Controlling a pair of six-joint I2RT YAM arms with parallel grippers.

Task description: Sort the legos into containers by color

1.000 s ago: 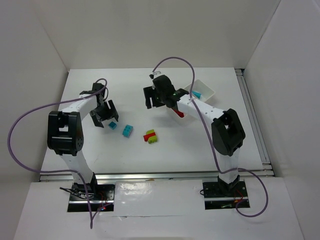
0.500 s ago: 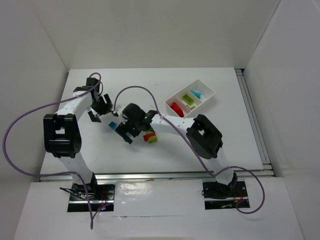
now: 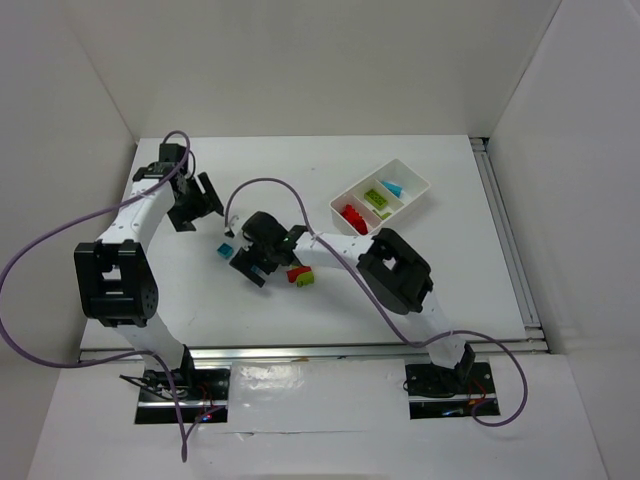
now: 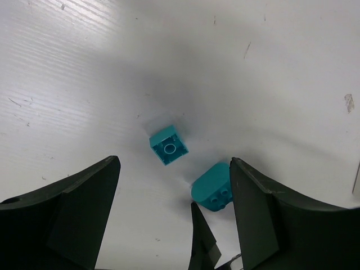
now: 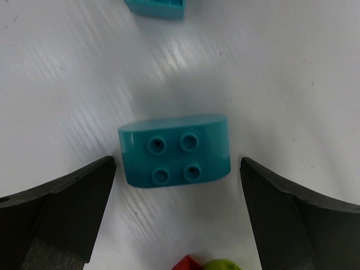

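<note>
I would leave the lego on the tabletop if I lifted my right gripper now. Its fingers are open, with gaps beside the rounded cyan lego (image 3: 226, 249) (image 5: 175, 149).
A rounded cyan lego (image 5: 175, 149) lies studs-up on the table between the fingers of my right gripper (image 5: 177, 194), which is open and not touching it. A small square cyan lego (image 3: 226, 249) lies just beyond it, also seen as the square cyan lego (image 4: 169, 147) in the left wrist view. My left gripper (image 3: 198, 210) hangs open and empty, back and to the left of both cyan legos. A red and a green lego (image 3: 298, 275) lie together right of my right gripper (image 3: 255, 262). The white tray (image 3: 412, 199) holds red, green and cyan legos in separate compartments.
The right arm stretches across the middle of the table from the tray side. One right finger (image 4: 202, 242) pokes into the left wrist view beside the rounded cyan lego (image 4: 214, 188). White walls enclose the table on three sides.
The right arm swung from the tray to the middle of the table and opened over the rounded cyan lego. The left gripper drew back from the cyan legos toward the far left.
</note>
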